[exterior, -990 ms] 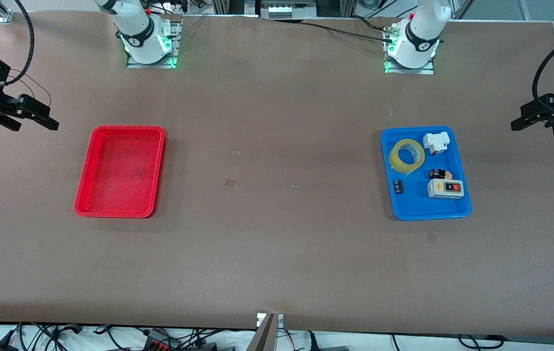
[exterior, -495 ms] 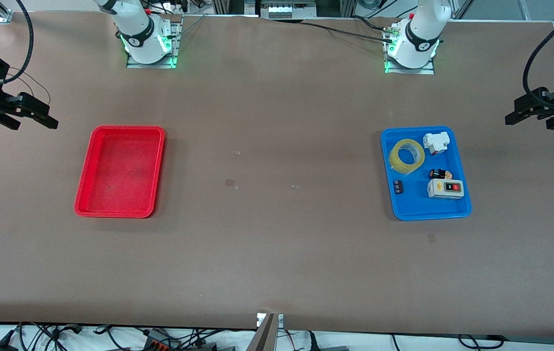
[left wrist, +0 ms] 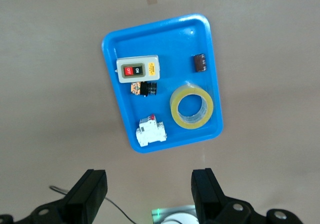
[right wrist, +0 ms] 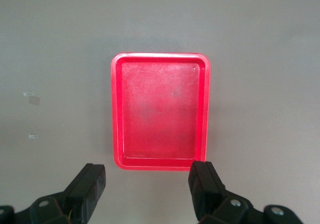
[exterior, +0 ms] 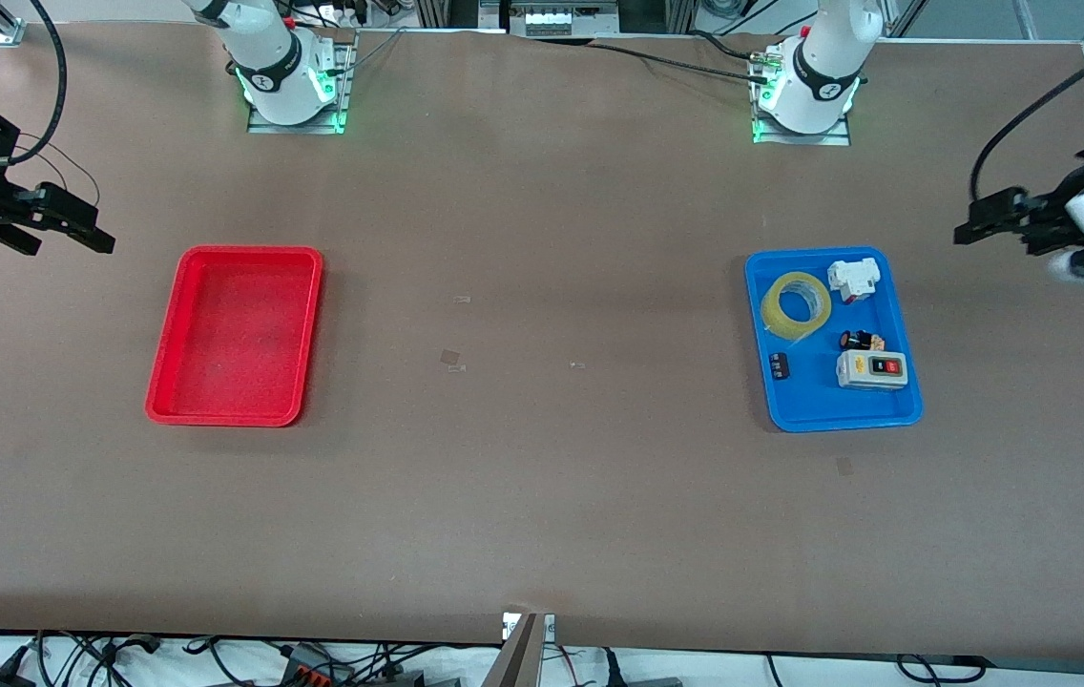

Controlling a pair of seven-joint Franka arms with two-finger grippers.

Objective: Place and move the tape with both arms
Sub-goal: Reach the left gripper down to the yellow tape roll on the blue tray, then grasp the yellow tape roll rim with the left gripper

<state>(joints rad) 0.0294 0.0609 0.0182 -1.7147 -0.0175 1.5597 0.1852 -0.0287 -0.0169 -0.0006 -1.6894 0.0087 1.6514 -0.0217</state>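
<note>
The yellow tape will be grabbed next by its ring side (exterior: 780, 316) with my left gripper. Then my left gripper should move the tape out of the blue tray (exterior: 819, 408).
The yellow translucent tape (exterior: 796, 304) lies flat in the blue tray (exterior: 819, 408), in the corner toward the robots' bases. It also shows in the left wrist view (left wrist: 192, 108). My left gripper (exterior: 977, 220) is open and empty, up in the air over the bare table beside the blue tray, at the left arm's end; in its own view (left wrist: 150, 189) the jaws stand wide apart. My right gripper (exterior: 84, 227) is open and empty, in the air beside the red tray (exterior: 235, 334); its own view (right wrist: 147, 186) shows the empty red tray (right wrist: 160, 112).
The blue tray also holds a white-grey switch box (exterior: 871, 369), a white breaker (exterior: 853, 279), a small black and orange part (exterior: 861, 340) and a small dark part (exterior: 780, 364). Bits of tape (exterior: 451, 359) stick to the brown table between the trays.
My left gripper has moved in from the table's end toward the blue tray, and its wrist has turned. The right gripper has barely moved. The tape has not moved.
</note>
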